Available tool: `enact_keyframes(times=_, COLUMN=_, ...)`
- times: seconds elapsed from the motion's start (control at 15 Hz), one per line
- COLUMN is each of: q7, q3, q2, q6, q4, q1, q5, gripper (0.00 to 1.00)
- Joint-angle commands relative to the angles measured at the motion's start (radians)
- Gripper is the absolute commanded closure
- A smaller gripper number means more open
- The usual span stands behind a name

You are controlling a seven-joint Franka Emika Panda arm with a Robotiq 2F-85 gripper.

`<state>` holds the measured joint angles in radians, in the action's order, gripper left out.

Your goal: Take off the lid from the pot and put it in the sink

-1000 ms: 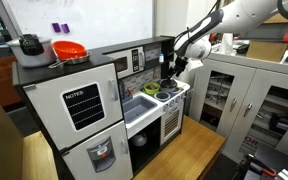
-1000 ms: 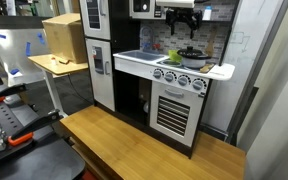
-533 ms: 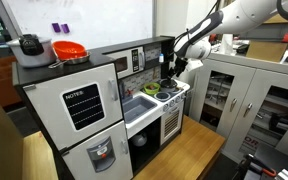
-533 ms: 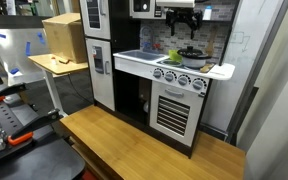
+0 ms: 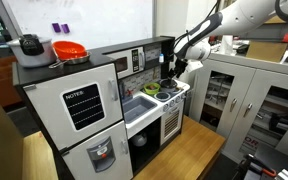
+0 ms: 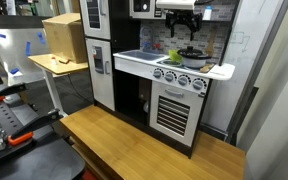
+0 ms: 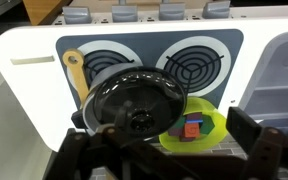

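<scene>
My gripper grabs the lid from above by the knob at its middle next, to lift it clear of the pot [image 5: 170, 88] and into the sink.
In the wrist view the small dark pot [image 7: 104, 120] stands on the toy stove next to the green dish with its round lid [image 7: 134, 100] on it, knob at the middle. My gripper [image 7: 169, 150] is open above it, one finger over the pot's lower edge and one to the right of the green dish [image 7: 199, 128]. The pale sink [image 7: 284, 80] lies at the right edge. In both exterior views the gripper [image 5: 172, 66] [image 6: 181, 27] hangs above the pot [image 5: 170, 88] [image 6: 191, 55], beside the sink [image 5: 136, 106] [image 6: 139, 55].
The green dish holds coloured blocks. A wooden spoon [image 7: 74, 65] lies left of the burners. A big grey cooker [image 5: 29, 46] and a red colander [image 5: 69, 50] sit on the toy fridge. A microwave shelf [image 6: 149, 8] hangs over the stove.
</scene>
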<state>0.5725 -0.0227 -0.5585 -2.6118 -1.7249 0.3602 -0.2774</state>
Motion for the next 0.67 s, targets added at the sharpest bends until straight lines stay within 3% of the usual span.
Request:
enact_keyframes(times=0.0, q7=0.001, q3=-0.015, q2=-0.030, q6=0.007, q4=0.041, q1=0.019, q5=0.021, gripper=0.00)
enact_keyframes(times=0.6, q7=-0.023, q3=-0.019, q2=-0.184, q6=0.038, q4=0.231, q1=0.017, q5=0.084, gripper=0.00)
